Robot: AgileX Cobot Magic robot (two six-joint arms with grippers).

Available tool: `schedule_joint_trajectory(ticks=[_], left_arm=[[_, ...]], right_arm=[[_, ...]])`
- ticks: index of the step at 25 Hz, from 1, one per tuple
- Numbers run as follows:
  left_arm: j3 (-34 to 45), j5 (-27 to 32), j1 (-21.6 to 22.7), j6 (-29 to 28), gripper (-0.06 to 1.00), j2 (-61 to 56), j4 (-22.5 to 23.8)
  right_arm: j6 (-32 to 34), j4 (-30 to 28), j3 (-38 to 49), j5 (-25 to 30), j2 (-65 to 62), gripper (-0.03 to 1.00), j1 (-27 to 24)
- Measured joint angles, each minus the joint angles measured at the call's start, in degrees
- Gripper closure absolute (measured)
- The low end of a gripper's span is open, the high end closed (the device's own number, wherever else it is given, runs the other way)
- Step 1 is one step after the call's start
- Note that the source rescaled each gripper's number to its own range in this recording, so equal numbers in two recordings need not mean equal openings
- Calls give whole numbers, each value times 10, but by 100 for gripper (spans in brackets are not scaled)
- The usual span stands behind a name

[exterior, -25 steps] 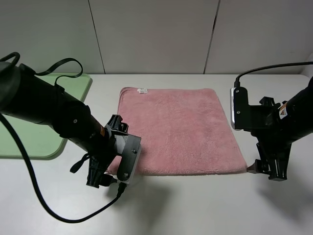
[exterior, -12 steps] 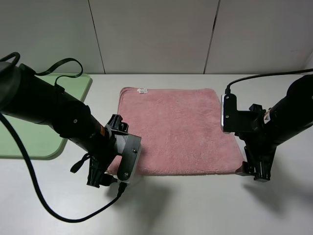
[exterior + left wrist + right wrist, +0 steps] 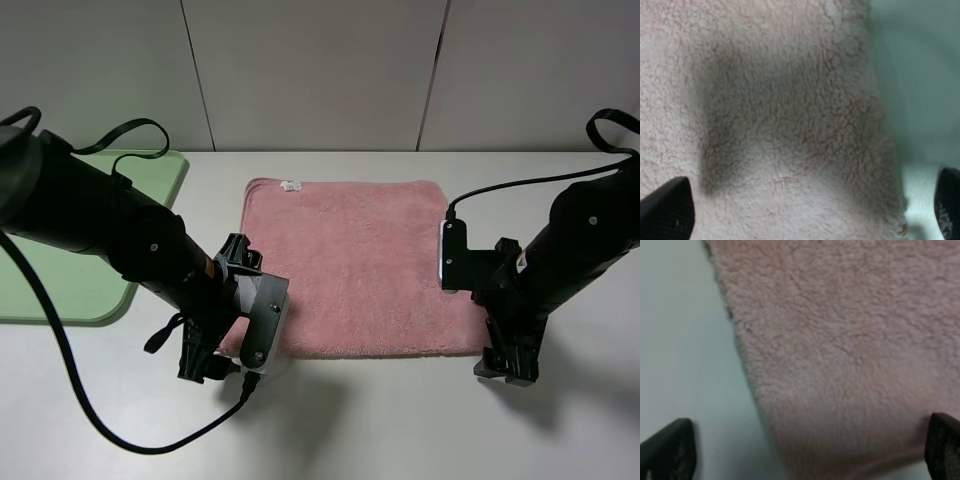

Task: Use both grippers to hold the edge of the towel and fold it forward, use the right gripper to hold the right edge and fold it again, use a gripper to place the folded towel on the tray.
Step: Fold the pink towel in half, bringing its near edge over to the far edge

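Observation:
The pink towel has its hem corner (image 3: 232,350) opposite the tag. My left gripper should pick it up there next, so that both grippers can fold the towel (image 3: 360,260) forward.
The pink towel (image 3: 360,260) lies flat on the table, its white tag at the far hem and its near edge (image 3: 380,352) facing me. My left gripper (image 3: 208,368) points down at the near left corner, open, with the towel (image 3: 790,110) between its wide-set fingertips (image 3: 665,207). At the near right corner my right gripper (image 3: 505,366) also stands open, and the towel's corner (image 3: 840,340) lies between its fingertips (image 3: 945,442). The light green tray (image 3: 160,180) sits at the far left, partly hidden by the left arm.
The white table (image 3: 400,430) runs along in front of the towel. A grey panelled wall (image 3: 320,70) closes off the back. Black cables loop off both arms, one (image 3: 90,420) trailing across the table at the near left.
The right arm has moved left and a little nearer, bringing its gripper from beside the towel to the near right corner. The left arm has not moved.

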Motion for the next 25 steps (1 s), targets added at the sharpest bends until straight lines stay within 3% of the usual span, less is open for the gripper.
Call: schedule_joint_trajectory(ticks=[15,20,25], left_arm=[[0,3,0,0,2,0,0],[0,11,0,0,12,2,-1],[0,20,0,-1,30,4,-2]], right_arm=[[15,2,-5,-7,33,-3,0],[17,2,-5,-6,33,-2,0],[20,5,-5,1,34,8,0]])
